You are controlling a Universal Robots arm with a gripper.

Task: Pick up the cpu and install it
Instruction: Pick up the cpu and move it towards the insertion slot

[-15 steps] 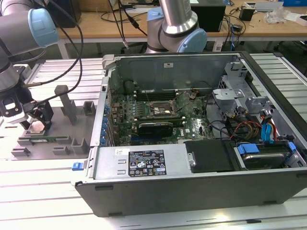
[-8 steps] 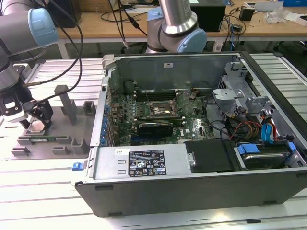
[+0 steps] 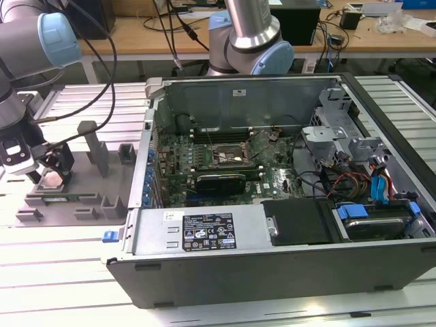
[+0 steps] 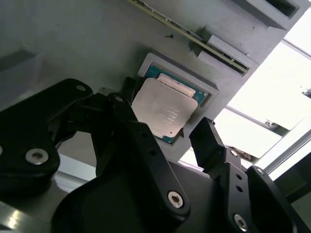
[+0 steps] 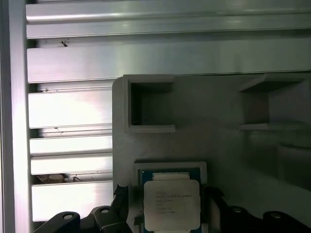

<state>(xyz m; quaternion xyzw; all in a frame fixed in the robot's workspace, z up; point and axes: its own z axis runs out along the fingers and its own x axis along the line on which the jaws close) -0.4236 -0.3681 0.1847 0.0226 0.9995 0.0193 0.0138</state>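
Note:
The cpu has open side edges with gaps for fingers, so my gripper needs to grab it there next. The pocket's side [image 5: 170, 165] is close around the cpu's end.
The cpu [image 4: 164, 109] is a flat silver square lying in a shallow pocket of the grey fixture plate [image 3: 82, 187], at the exterior view's left. My gripper [image 3: 56, 169] hangs low over that pocket. In both wrist views its black fingers [image 4: 127, 94] stand on either side of the cpu [image 5: 171, 204], close to the edges, with a thin gap showing. The gripper [image 4: 165, 110] is open and the chip looks seated flat. The motherboard socket [image 3: 228, 155] lies inside the open computer case [image 3: 204, 235], far from the gripper at the exterior view's right.
Upright grey fixture blocks [image 3: 95, 146] stand on the plate just beside the gripper. Square pockets [image 5: 149, 104] sit beyond the cpu pocket. The case's tall side wall [image 3: 151, 150] lies between the fixture and the socket. The arm's base [image 3: 248, 41] stands behind the case.

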